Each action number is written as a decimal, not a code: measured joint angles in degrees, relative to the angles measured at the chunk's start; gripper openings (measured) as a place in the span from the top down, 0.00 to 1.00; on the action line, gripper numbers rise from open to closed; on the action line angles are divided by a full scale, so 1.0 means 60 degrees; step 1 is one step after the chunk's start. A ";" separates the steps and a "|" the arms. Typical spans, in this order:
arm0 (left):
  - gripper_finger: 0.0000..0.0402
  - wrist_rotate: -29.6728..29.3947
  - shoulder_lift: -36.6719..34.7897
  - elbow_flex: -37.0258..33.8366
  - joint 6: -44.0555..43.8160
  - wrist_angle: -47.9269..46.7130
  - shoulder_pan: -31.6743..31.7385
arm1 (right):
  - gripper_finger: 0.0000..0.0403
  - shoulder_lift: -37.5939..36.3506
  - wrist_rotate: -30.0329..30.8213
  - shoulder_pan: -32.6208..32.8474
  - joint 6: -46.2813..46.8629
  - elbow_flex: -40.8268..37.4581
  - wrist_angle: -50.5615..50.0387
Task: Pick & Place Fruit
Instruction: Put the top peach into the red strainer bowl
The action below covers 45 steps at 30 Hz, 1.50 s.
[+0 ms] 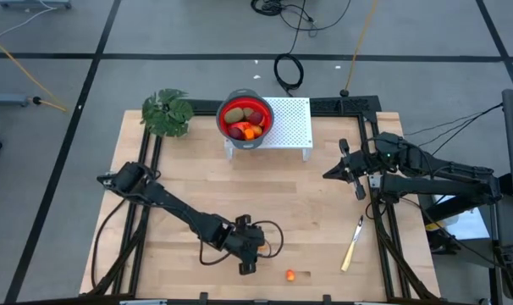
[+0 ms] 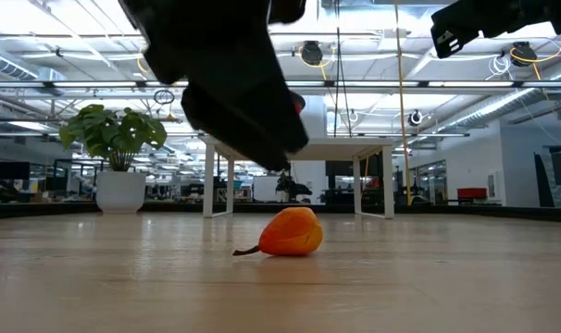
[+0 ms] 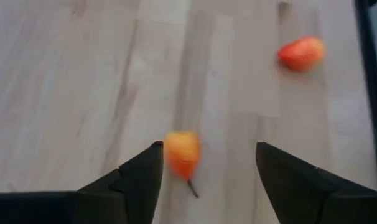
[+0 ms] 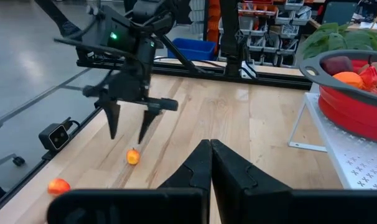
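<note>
Bare wood shows between the left gripper's fingers and the small orange fruit below in the left wrist view, so my left gripper should go lower before it closes on the fruit.
A small orange fruit with a thin stem lies on the wooden table near its front edge, also seen in the low view. My left gripper hovers open just above it, slanting down, one finger on either side; the fruit sits close to one finger. In the high view the gripper hides this fruit. A second red-orange fruit lies to its right. A red bowl at the back holds several fruits. My right gripper waits shut, raised at the table's right side.
The bowl stands on a white perforated rack. A leafy green plant is at the back left. A pale-handled knife lies at the right front. Bare wood spans the table's middle.
</note>
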 joint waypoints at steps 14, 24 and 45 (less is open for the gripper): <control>0.37 -0.0217 0.0120 -0.0290 0.0370 0.0697 0.0217 | 1.00 0.0004 0.0004 0.0000 0.0002 0.0004 0.0003; 0.37 -0.0243 0.0902 -0.0280 0.0203 0.1133 0.0286 | 1.00 0.0004 0.0036 -0.0004 0.0002 0.0004 -0.0024; 0.58 -0.0076 0.0961 -0.0278 0.0606 0.0677 0.0309 | 1.00 0.0004 0.0036 -0.0002 0.0002 0.0004 -0.0028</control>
